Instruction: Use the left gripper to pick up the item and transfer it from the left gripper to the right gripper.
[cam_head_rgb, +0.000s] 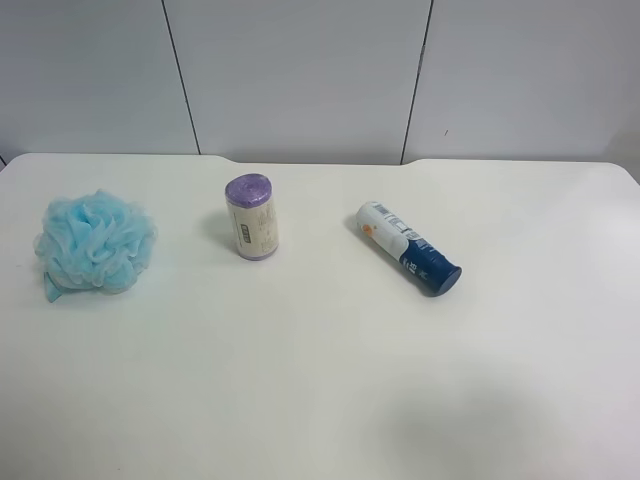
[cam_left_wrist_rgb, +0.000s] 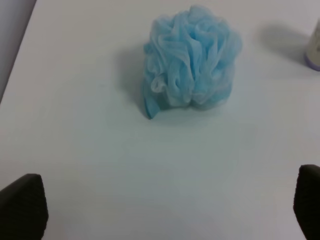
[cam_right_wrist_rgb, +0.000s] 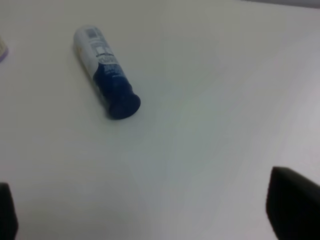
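The light blue bath pouf (cam_head_rgb: 95, 243) will go over to my right gripper, so my left gripper will next grab it by its ruffled mesh folds.
The item, a fluffy light blue mesh bath pouf (cam_head_rgb: 95, 243), sits on the white table at the exterior high view's left. In the left wrist view the pouf (cam_left_wrist_rgb: 192, 57) lies ahead of my left gripper (cam_left_wrist_rgb: 165, 212) and apart from it. Only the gripper's two black fingertips (cam_left_wrist_rgb: 22, 207) show, wide apart and empty. My right gripper (cam_right_wrist_rgb: 150, 212) also shows only black fingertips (cam_right_wrist_rgb: 295, 205), wide apart and empty, above bare table. Neither arm shows in the exterior high view.
A purple-topped cylinder roll (cam_head_rgb: 250, 217) stands upright near the table's (cam_head_rgb: 320, 380) middle. A white-and-navy tube (cam_head_rgb: 408, 247) lies on its side to its right; it also shows in the right wrist view (cam_right_wrist_rgb: 106, 71). A grey panelled wall rises behind the table.
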